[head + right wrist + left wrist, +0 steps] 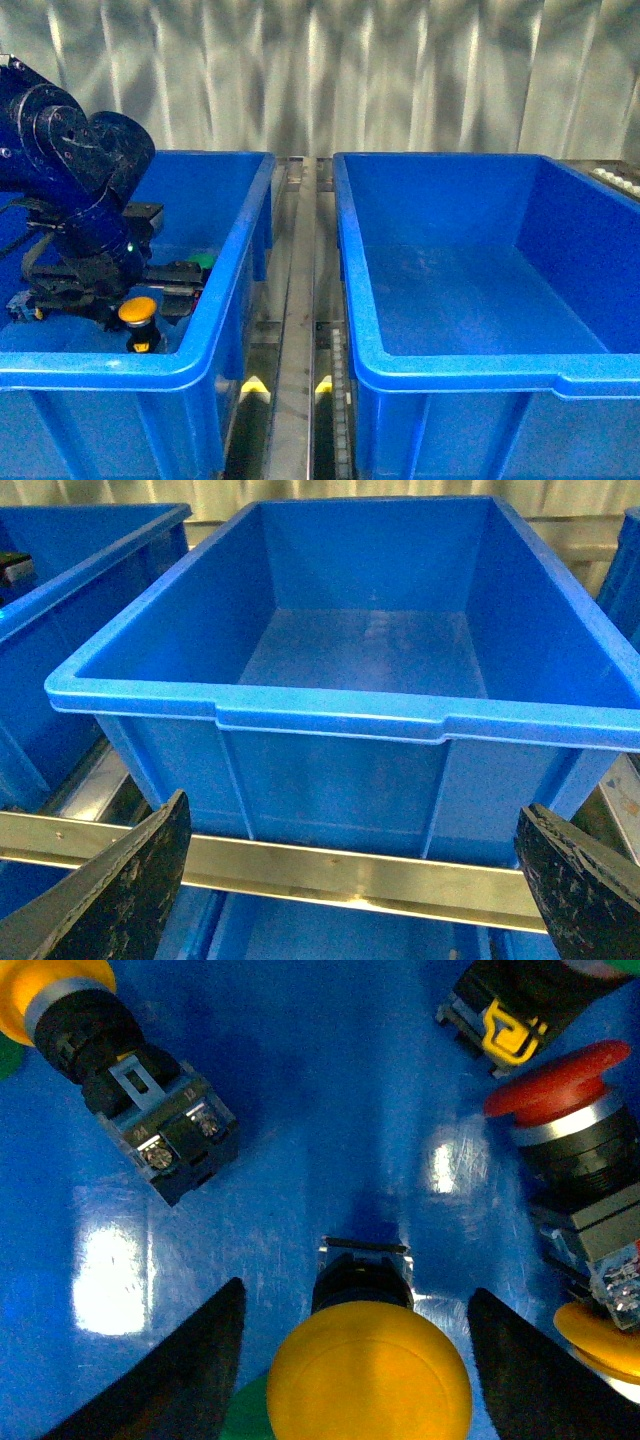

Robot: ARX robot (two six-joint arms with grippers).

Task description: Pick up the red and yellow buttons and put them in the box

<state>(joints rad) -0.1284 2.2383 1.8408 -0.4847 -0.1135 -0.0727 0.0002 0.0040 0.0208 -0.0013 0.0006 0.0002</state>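
My left gripper next needs to grab the yellow button by its black body, below the round cap point(138, 309), so that it can pass the button to my right gripper.
My left gripper point(355, 1360) is open, down inside the left blue crate point(230, 250). A yellow button point(368, 1375) stands upright between its fingers, not gripped; it also shows in the front view point(138, 312). Another yellow button point(60, 1005) lies on its side, a red button point(565, 1090) lies on its side, and a further yellow cap point(600, 1335) peeks in at the edge. The box point(480, 290), the right blue crate, is empty; it also shows in the right wrist view point(370, 660). My right gripper point(355, 880) is open and empty, outside and in front of that box.
A green cap point(245, 1415) lies partly under the yellow button, and another green button point(205, 260) shows in the left crate. A black switch body with a yellow clip point(510, 1020) lies nearby. A metal rail point(300, 865) runs below the box; a metal frame point(295, 300) separates the crates.
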